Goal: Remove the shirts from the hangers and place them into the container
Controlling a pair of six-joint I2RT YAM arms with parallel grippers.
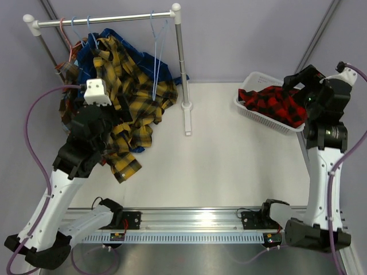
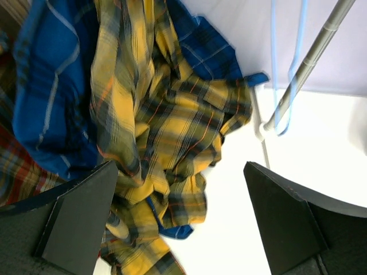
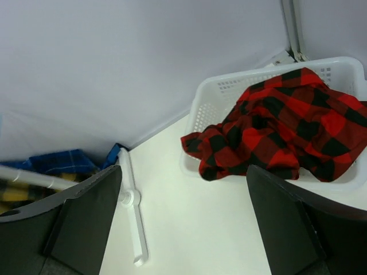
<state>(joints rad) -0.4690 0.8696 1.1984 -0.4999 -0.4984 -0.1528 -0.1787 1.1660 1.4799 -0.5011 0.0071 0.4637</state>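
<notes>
My left gripper grabs the yellow-and-black shirt by its hanging front fold near the hanger next, since the hanger stays free for removal.
A yellow-and-black shirt hangs from the rail and drapes down onto the table. A blue shirt hangs behind it, and a brown-red plaid one at the far left. An empty light blue hanger dangles near the rail's right end. My left gripper is open right in front of the yellow shirt, with nothing between its fingers. The red-and-black shirt lies in the white container, one corner hanging over the rim. My right gripper is open and empty above the table beside the container.
The white-capped rail stands on a metal post with a white foot on the table. More hangers hook over the rail's left part, including a pink one. Grey walls close in the back and sides.
</notes>
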